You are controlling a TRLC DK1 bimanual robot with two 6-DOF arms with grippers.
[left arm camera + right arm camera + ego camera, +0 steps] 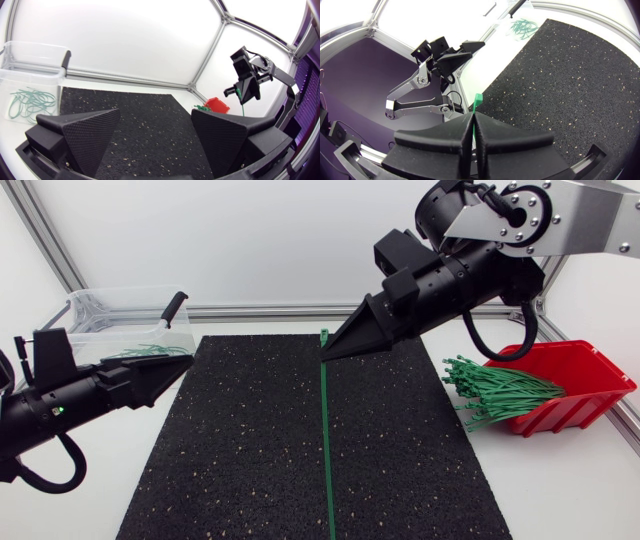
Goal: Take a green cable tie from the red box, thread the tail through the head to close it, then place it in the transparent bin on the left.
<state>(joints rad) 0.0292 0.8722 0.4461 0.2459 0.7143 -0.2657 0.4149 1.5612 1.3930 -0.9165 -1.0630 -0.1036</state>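
The head of the green cable tie has to be held ready for the tail (329,470), so the robot's left gripper should next grab the green cable tie by the strap below its head (324,348).
My right gripper (327,354) (473,120) is shut on a green cable tie (326,440) just below its head (478,99), above the far middle of the black mat (240,450). The tie hangs straight, its tail running toward the mat's near edge. It shows as a thin strand (241,104) under the right gripper (246,84) in the left wrist view. My left gripper (186,365) (155,116) is open and holds nothing, beside the transparent bin (95,320). The red box (575,375) sits at the right with a bundle of green ties (495,392) spilling out.
Several closed green ties (150,352) (27,102) lie in the transparent bin, and a black handle-like piece (175,308) rests on its rim. Aluminium frame rails (280,312) run along the table's back and sides.
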